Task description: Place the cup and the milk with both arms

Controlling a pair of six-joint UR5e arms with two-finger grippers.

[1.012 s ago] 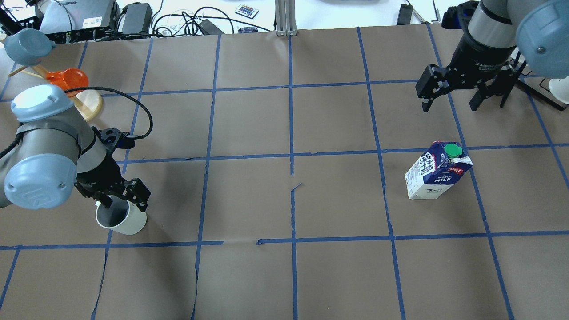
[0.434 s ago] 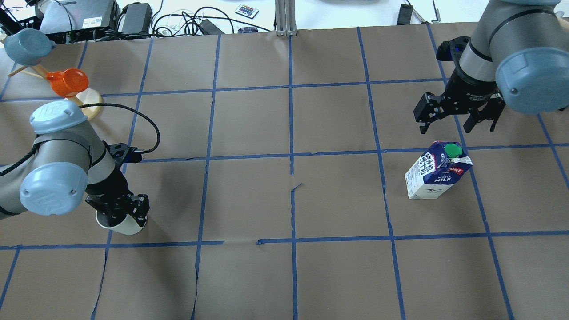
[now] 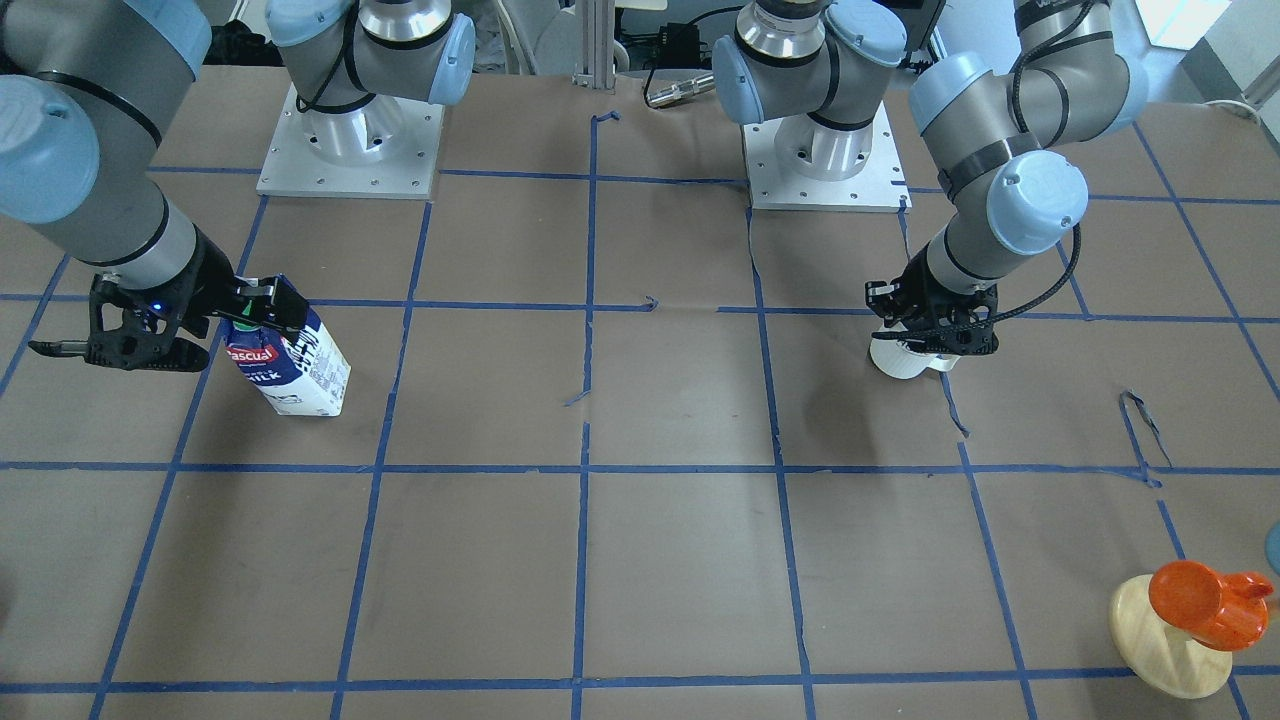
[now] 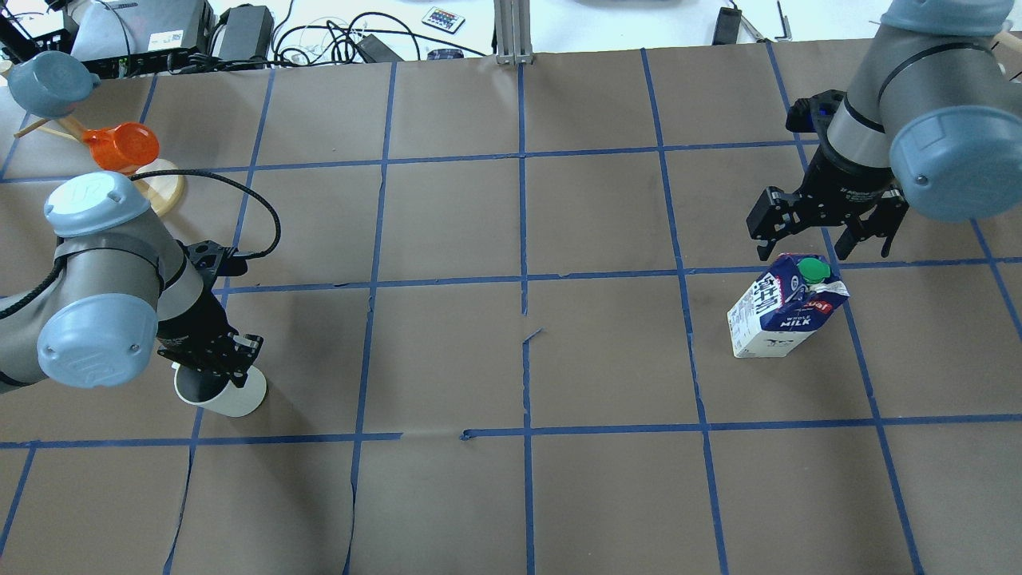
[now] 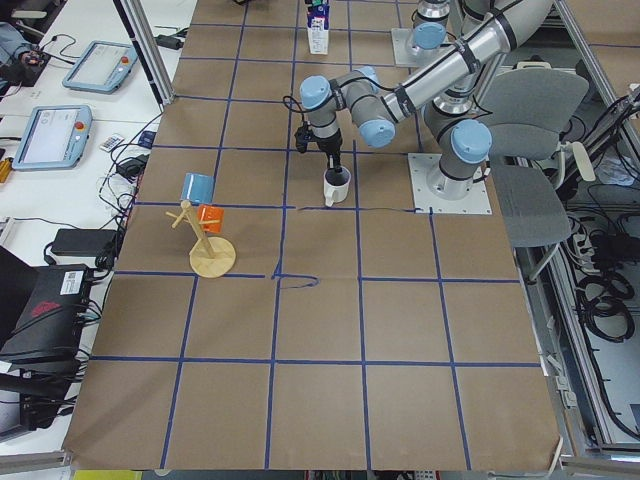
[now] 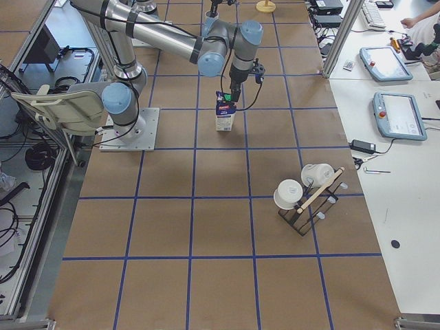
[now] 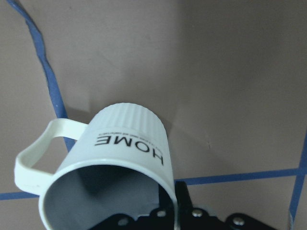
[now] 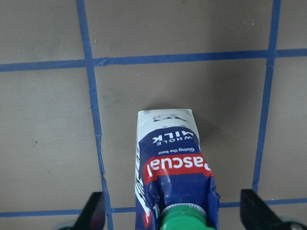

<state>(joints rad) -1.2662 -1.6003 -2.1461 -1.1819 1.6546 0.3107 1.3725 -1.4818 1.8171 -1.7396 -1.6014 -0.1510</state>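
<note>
The milk carton should go beside the cup (image 3: pixel 900 358), so my right gripper should grab the carton by its gable top next.
The white "HOME" cup (image 4: pixel 238 397) stands at the table's left, and it also shows in the front view (image 3: pixel 900 362) and the left wrist view (image 7: pixel 124 143). My left gripper (image 4: pixel 214 366) is shut on its rim, one finger (image 7: pixel 182 203) against the outer wall. The cup leans slightly. The milk carton (image 4: pixel 778 319) stands upright at the right, green cap on top, also in the front view (image 3: pixel 295 375). My right gripper (image 4: pixel 806 251) is open just above and behind the carton's top. In the right wrist view its fingertips (image 8: pixel 93 211) flank the carton (image 8: pixel 168 158) without touching it.
A wooden stand (image 4: pixel 162 192) with an orange cup (image 4: pixel 120 145) and a blue cup (image 4: pixel 48 80) is at the far left. A black rack with white mugs (image 6: pixel 302 192) shows in the right side view. Cables and boxes (image 4: pixel 239 32) lie beyond the far edge.
My left gripper came down and shut on the cup's rim, and the cup now leans a little. My right gripper moved toward the milk carton and stays open.
</note>
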